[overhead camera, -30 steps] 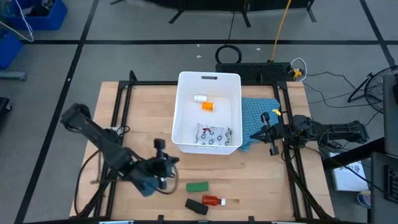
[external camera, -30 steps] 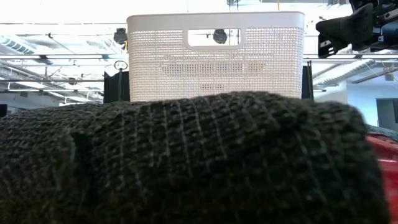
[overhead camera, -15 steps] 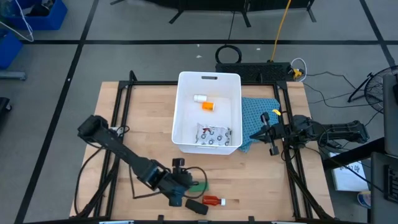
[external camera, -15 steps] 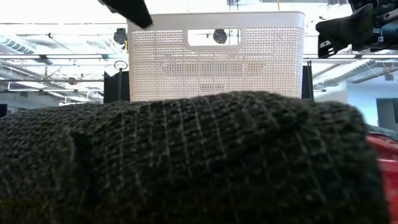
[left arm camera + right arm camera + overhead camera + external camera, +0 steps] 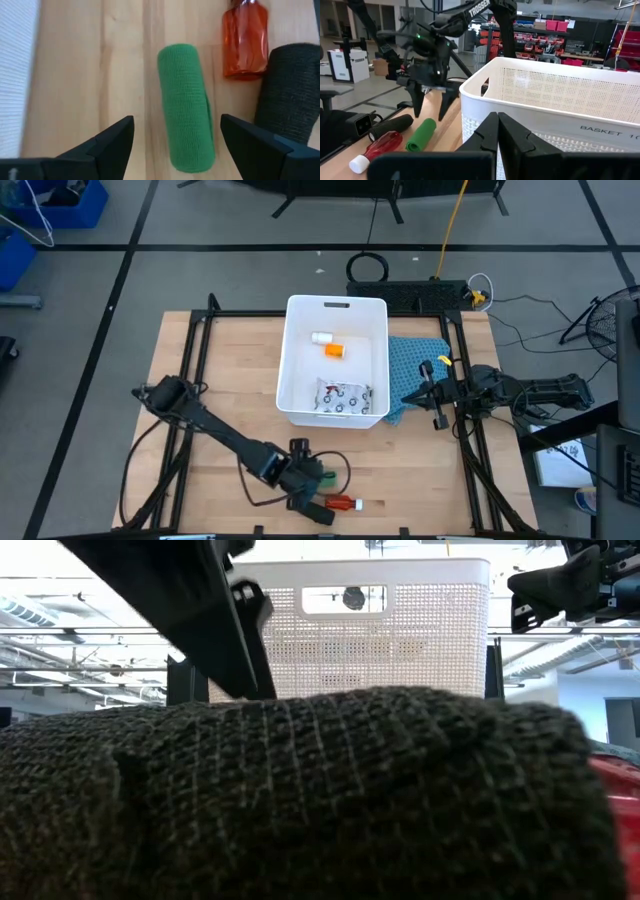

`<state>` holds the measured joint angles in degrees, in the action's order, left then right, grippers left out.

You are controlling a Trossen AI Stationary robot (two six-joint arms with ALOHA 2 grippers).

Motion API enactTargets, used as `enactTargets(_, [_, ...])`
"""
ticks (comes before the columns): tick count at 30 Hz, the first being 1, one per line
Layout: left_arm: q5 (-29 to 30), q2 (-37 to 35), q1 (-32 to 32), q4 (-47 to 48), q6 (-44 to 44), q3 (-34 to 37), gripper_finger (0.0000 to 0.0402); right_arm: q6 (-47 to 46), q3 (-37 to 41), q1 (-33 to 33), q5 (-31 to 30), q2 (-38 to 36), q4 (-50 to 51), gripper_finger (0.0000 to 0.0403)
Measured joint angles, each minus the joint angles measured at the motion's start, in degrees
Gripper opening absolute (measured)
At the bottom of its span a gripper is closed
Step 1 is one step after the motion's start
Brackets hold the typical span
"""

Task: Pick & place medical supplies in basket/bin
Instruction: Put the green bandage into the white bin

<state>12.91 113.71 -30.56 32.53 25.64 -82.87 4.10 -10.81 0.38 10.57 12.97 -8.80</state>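
The green bandage (image 5: pixel 187 107) needs to go into the white basket. My left gripper should grab it next by its rounded end (image 5: pixel 192 159).
The green bandage (image 5: pixel 187 107) lies on its side on the wooden table near the front edge, beside the red white-capped tube (image 5: pixel 245 42) and the black bandage (image 5: pixel 290 90). My left gripper (image 5: pixel 176 127) is open above the green bandage, one finger on either side of it, touching nothing; it also shows in the high view (image 5: pixel 310 477). The white basket (image 5: pixel 335 310) holds the small white bottle (image 5: pixel 321 337), the orange pill bottle (image 5: pixel 335 350) and the patterned packet (image 5: pixel 343 397). My right gripper (image 5: pixel 497 131) is shut and empty to the right of the basket (image 5: pixel 428 395).
A blue cloth (image 5: pixel 415 365) lies on the table against the basket's right side, under my right gripper. In the low view the black bandage (image 5: pixel 300 800) fills the foreground. Black frame rails (image 5: pixel 190 380) run along the table's left and right sides.
My left gripper has swung from the table's left front toward the right and down, coming over the green bandage. The green bandage, red tube and black bandage have stayed where they were. My right arm has kept still.
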Motion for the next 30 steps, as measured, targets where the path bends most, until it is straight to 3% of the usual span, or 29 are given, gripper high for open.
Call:
enactTargets(6, [-6.66,0.43,1.7,-3.48,-0.93,0.98,0.0303,0.02,0.0,-0.01,0.0,0.0,-0.01,0.0])
enactTargets(22, [-9.0,0.43,2.4,-13.33,-0.35,10.35,0.0295,0.02,0.0,-0.01,-0.02,0.0,-0.01,0.0])
enactTargets(26, [-10.64,0.43,3.25,-13.24,-0.25,10.43,0.0243,0.02,0.0,0.0,0.0,0.0,-0.02,0.0])
enactTargets(30, [-13.03,0.38,3.83,-13.2,-2.14,10.3,0.0145,0.02,0.0,0.0,-0.01,0.0,-0.02,0.0])
